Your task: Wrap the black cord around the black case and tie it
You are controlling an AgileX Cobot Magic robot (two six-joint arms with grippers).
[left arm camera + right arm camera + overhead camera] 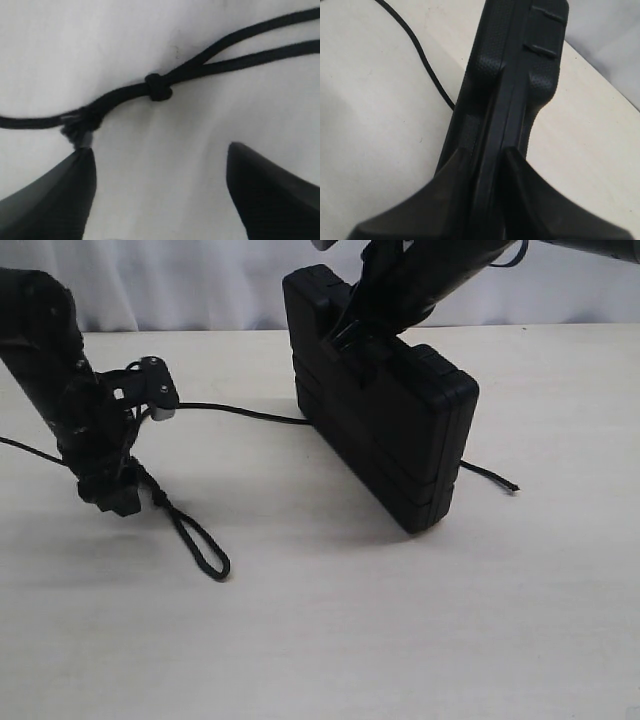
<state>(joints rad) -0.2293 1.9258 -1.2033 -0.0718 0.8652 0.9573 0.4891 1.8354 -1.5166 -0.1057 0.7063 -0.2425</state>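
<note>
My left gripper will take hold of the black cord by its knotted part next. That way, the black cord's loop stays free to go around the black case.
The black case stands on edge at the middle back of the table, tilted. My right gripper is shut on its top edge; in the right wrist view both fingers press the case between them. The black cord runs from under the case leftward and ends in a knotted loop; its other frayed tip pokes out right of the case. My left gripper hangs open just above the knotted part. In the left wrist view the knot lies beyond the spread fingertips, and nothing sits between them.
The pale table stretches toward the front. A white curtain backs the scene. The cord also trails over the tabletop beside the case in the right wrist view.
</note>
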